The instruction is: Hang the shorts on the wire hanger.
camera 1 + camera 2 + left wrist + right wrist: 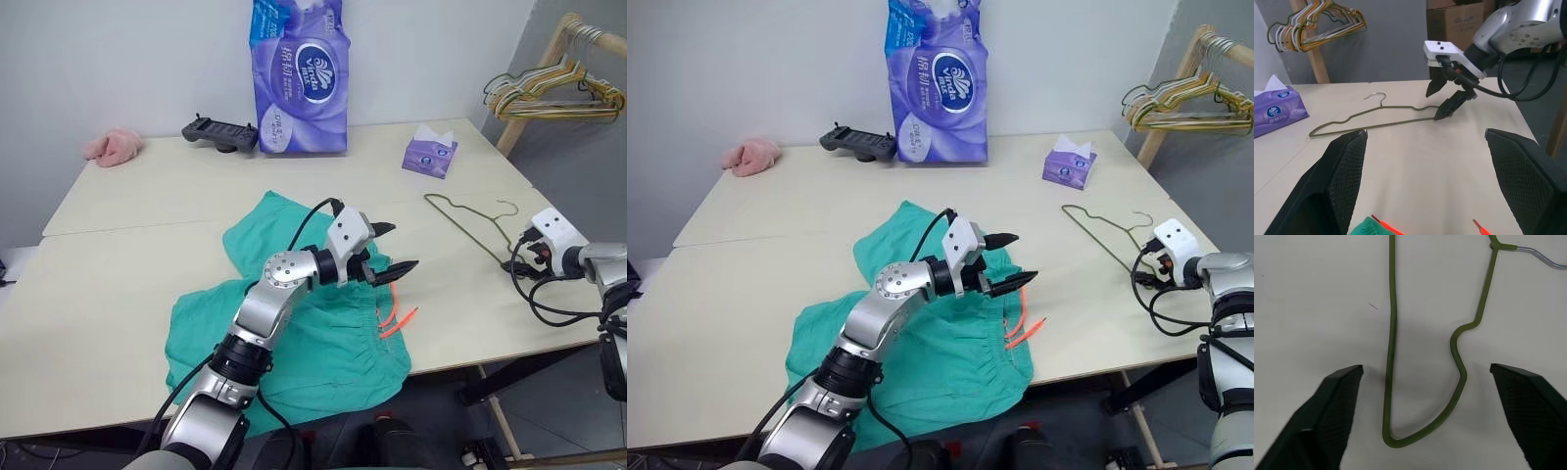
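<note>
The wire hanger needs to slip into the shorts' waistband. My right gripper should grab the hanger by its rounded end (1413,433) next.
The teal-green shorts (323,343) lie spread flat on the table's near side, and their orange drawstring (395,318) trails off the waistband edge. My left gripper (397,248) hovers just above the waistband, pointing right, open and empty. The thin olive wire hanger (468,233) lies flat on the table to the right of the shorts. My right gripper (1437,103) is open at the hanger's near corner. In the right wrist view that rounded end of the hanger (1392,333) lies on the table between the spread fingers (1342,396), ungripped.
At the back of the table are a tall purple tissue pack (302,83), a small purple tissue box (429,155), a black controller (220,132) and a pink cloth (115,147). A bunch of pale hangers (554,93) hangs on a wooden rack beyond the table's right edge.
</note>
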Tool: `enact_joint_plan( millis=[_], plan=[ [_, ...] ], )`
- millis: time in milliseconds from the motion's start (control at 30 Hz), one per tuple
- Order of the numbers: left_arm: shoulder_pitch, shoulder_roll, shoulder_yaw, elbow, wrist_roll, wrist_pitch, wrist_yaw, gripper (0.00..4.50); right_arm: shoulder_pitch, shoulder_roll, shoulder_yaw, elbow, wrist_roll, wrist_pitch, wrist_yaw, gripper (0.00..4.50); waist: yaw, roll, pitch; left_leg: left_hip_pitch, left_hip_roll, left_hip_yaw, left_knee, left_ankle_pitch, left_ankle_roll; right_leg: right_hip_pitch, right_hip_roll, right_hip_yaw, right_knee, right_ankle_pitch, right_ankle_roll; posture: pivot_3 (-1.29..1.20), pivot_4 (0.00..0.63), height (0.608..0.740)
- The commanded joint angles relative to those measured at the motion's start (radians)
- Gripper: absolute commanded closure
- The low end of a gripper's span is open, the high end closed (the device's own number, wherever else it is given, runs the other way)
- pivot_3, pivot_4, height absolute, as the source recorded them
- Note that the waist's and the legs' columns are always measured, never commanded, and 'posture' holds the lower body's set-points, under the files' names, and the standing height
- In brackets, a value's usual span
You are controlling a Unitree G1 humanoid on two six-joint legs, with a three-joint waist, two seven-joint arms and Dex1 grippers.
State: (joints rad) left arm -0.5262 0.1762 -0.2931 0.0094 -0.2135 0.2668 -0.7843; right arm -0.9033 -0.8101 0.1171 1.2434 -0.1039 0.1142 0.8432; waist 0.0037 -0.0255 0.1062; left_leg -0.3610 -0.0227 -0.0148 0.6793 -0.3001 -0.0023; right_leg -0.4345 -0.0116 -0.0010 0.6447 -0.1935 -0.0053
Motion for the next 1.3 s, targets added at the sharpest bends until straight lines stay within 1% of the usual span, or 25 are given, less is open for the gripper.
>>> enact_joint_plan(
  millis=[33,167,300,433,700,833,967,1033,1133,1167,1267,1300],
  plan=[
    [0.003,0.007,-0.001,-0.056,-0.007,0.009,-0.008,0.40,-0.035,-0.005,-0.025,0.016,-0.010,-0.016,-0.029,0.02,0.000,0.001,0.000,0.000,0.000,0.000,0.000,0.000,0.000,0.000,0.000,0.000,0.000,0.000,0.000,0.04,0.066,0.740],
    [-0.004,0.003,-0.004,-0.061,-0.008,0.018,-0.006,0.40,-0.054,0.004,-0.064,0.039,0.015,0.017,-0.060,0.02,0.000,0.002,-0.001,0.000,0.000,0.000,0.000,0.000,0.000,0.000,0.000,0.000,0.000,0.000,0.000,0.04,0.066,0.740],
    [-0.010,0.000,-0.003,-0.061,-0.008,0.024,-0.009,0.40,-0.080,-0.007,-0.131,0.058,0.055,0.086,-0.090,0.02,0.000,0.003,-0.002,0.000,0.000,0.000,0.000,0.000,0.000,0.000,0.000,0.000,0.000,0.000,0.000,0.04,0.066,0.740],
    [-0.008,0.003,-0.003,-0.064,-0.010,0.023,-0.016,0.40,-0.060,-0.025,-0.172,0.072,0.064,0.118,-0.130,0.02,0.003,0.004,-0.002,0.000,0.000,0.000,0.000,0.000,0.000,0.000,0.000,0.001,0.000,0.000,0.000,0.04,0.066,0.740],
    [-0.018,-0.002,-0.009,-0.063,-0.012,0.027,-0.021,0.40,-0.002,-0.015,-0.206,0.077,0.058,0.123,-0.177,0.02,0.001,0.005,-0.003,0.000,-0.001,0.002,0.000,0.000,0.000,0.000,0.002,0.002,0.000,0.000,0.000,0.03,0.065,0.740],
    [-0.022,-0.004,-0.010,-0.063,-0.012,0.029,-0.022,0.40,0.003,0.010,-0.234,0.081,0.073,0.139,-0.200,0.02,-0.002,0.006,-0.003,0.001,0.000,0.003,0.000,0.000,0.001,0.000,0.003,0.004,0.000,0.000,0.000,0.03,0.067,0.740],
    [-0.024,-0.006,-0.008,-0.064,-0.011,0.032,-0.020,0.40,0.002,0.028,-0.235,0.081,0.061,0.141,-0.217,0.02,-0.004,0.006,-0.004,0.002,0.000,0.004,0.000,-0.001,0.001,0.001,0.005,0.005,0.000,0.000,0.000,0.03,0.067,0.740],
    [-0.026,-0.006,-0.007,-0.066,-0.011,0.034,-0.018,0.40,-0.002,0.035,-0.243,0.084,0.062,0.153,-0.235,0.02,-0.005,0.006,-0.003,0.005,0.000,0.005,-0.001,-0.001,0.002,0.003,0.005,0.006,0.000,0.000,0.000,0.04,0.068,0.740],
    [-0.025,-0.006,-0.004,-0.070,-0.010,0.036,-0.013,0.40,-0.004,0.047,-0.246,0.087,0.056,0.167,-0.249,0.02,-0.006,0.005,-0.003,0.016,0.001,0.007,-0.003,-0.004,0.006,0.013,0.007,0.008,-0.002,-0.001,0.001,0.05,0.069,0.740],
    [-0.023,-0.005,-0.003,-0.072,-0.010,0.037,-0.012,0.40,-0.005,0.050,-0.248,0.088,0.055,0.172,-0.252,0.02,-0.006,0.005,-0.003,0.016,0.001,0.007,-0.003,-0.004,0.007,0.014,0.007,0.008,-0.002,-0.002,0.002,0.05,0.070,0.740],
    [-0.014,-0.001,-0.004,-0.084,-0.011,0.041,-0.010,0.40,-0.008,0.058,-0.263,0.090,0.062,0.194,-0.258,0.61,-0.006,0.005,-0.003,0.017,0.001,0.010,-0.003,-0.004,0.007,0.014,0.007,0.010,-0.002,-0.002,0.002,0.06,0.071,0.740],
    [-0.012,0.000,-0.004,-0.086,-0.010,0.041,-0.009,0.40,-0.008,0.059,-0.262,0.090,0.059,0.196,-0.254,0.93,-0.006,0.005,-0.003,0.017,0.001,0.011,-0.002,-0.004,0.007,0.014,0.007,0.011,-0.002,-0.002,0.002,0.06,0.071,0.740]
  ],
)
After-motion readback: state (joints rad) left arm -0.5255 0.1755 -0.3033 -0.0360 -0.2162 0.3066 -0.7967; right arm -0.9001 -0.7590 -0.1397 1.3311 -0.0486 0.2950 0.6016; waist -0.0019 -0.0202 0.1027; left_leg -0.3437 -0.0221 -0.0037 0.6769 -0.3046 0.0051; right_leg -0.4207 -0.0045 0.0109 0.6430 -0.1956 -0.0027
